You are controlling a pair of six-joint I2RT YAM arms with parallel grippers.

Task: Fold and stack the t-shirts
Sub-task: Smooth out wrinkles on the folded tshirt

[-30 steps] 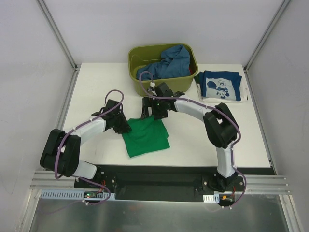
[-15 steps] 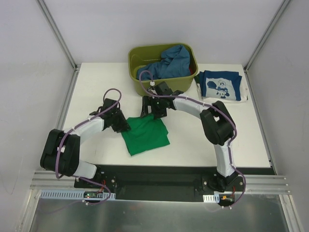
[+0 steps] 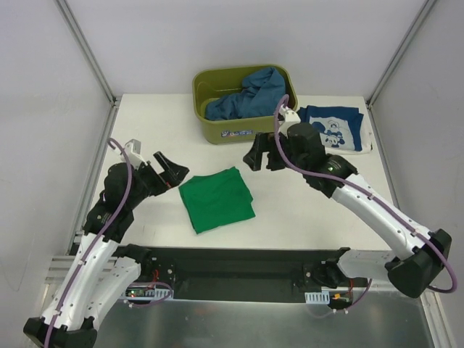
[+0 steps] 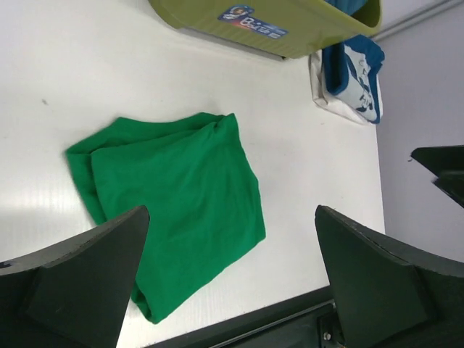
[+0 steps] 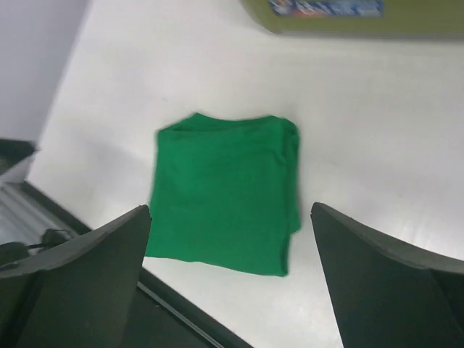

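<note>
I will next lift the green t-shirt by its nearest side with my right gripper, layers together, to stack it still folded on the navy t-shirt (image 3: 332,129).
The bright green t-shirt (image 3: 216,200) lies folded flat on the white table near the front middle, and it also shows in the left wrist view (image 4: 174,196) and the right wrist view (image 5: 225,192). My left gripper (image 3: 171,172) hovers to its left, open and empty (image 4: 230,210). My right gripper (image 3: 261,154) hangs above and behind the shirt's right side, open and empty (image 5: 229,209). The navy t-shirt (image 3: 332,129) with the cartoon print lies folded at the back right. The mid-blue t-shirt (image 3: 250,98) is crumpled in the tub.
The olive-green tub (image 3: 239,132) stands at the back middle of the table, its labelled wall (image 4: 254,25) facing the arms. A black rail (image 3: 239,257) runs along the table's near edge. Frame posts stand at the back corners.
Both arms have lifted and drawn back from the green t-shirt, left to the left, right to the right. The left gripper has opened and let go of the shirt.
</note>
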